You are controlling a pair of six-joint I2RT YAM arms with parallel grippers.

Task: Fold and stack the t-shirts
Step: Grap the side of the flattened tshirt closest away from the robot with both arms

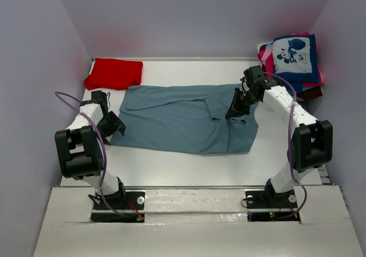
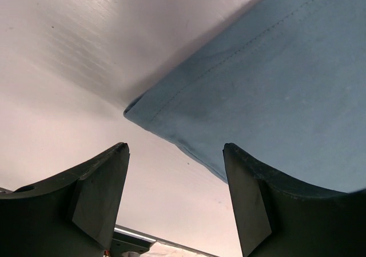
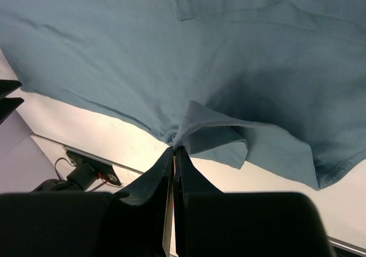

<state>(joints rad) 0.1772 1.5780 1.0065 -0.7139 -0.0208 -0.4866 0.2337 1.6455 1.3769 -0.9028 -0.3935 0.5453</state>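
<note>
My left gripper is going to pick up the grey-blue t-shirt (image 1: 177,119) next by its near corner's edge (image 1: 114,143), so that both grippers can fold the t-shirt's near side over.
A dusty grey-blue t-shirt (image 1: 177,119) lies spread across the middle of the table, with part of it folded over on its right half. My right gripper (image 1: 235,111) is shut on a bunched bit of this shirt's edge (image 3: 194,125); in the right wrist view the closed tips (image 3: 176,148) pinch the cloth well above the table. My left gripper (image 1: 114,125) stands open at the shirt's near-left corner (image 2: 134,111), which lies just ahead of the fingers (image 2: 114,171) with nothing between them. A folded red t-shirt (image 1: 114,72) lies at the back left.
A pile of t-shirts (image 1: 294,56), topped by a navy one with a cartoon-mouse print, sits at the back right corner against the wall. Grey walls enclose the white table (image 1: 189,165) on the left, back and right.
</note>
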